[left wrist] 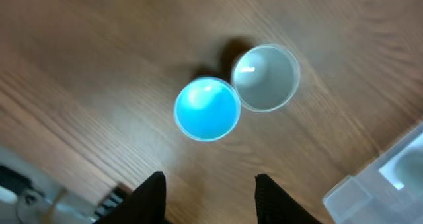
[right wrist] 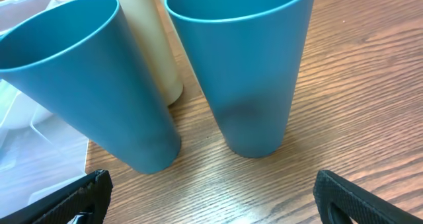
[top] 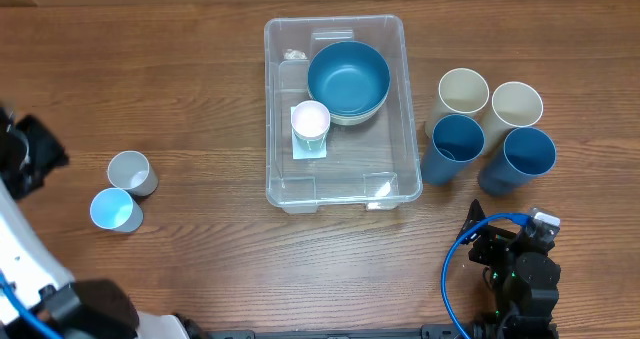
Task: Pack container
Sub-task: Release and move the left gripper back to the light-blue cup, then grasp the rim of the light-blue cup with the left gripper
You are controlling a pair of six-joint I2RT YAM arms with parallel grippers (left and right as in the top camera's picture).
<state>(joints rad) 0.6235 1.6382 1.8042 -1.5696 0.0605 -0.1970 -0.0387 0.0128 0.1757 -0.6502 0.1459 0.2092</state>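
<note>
The small light-blue cup needs to go upright into the container, so the robot's left gripper next needs to pinch the light-blue cup's rim (left wrist: 179,124), on the side away from the grey cup (left wrist: 266,78).
The clear container (top: 272,129) stands at the table's middle. It holds a blue bowl (top: 348,77) nested in a cream bowl, and a small pale pink cup (top: 311,120). Its corner shows in the left wrist view (left wrist: 386,181) and its edge in the right wrist view (right wrist: 23,141). My left gripper (left wrist: 210,187) is open and empty, above and short of a small light-blue cup (left wrist: 207,109) and a small grey cup (left wrist: 266,78). My right gripper (right wrist: 211,191) is wide open and empty, just in front of two tall blue cups (right wrist: 248,65) (right wrist: 92,85).
Two tall cream cups (top: 463,92) (top: 516,105) stand behind the two blue ones (top: 456,146) (top: 524,157), right of the container. The small grey cup (top: 130,171) and small light-blue cup (top: 115,210) sit at the left. The right arm (top: 520,264) is at the front right.
</note>
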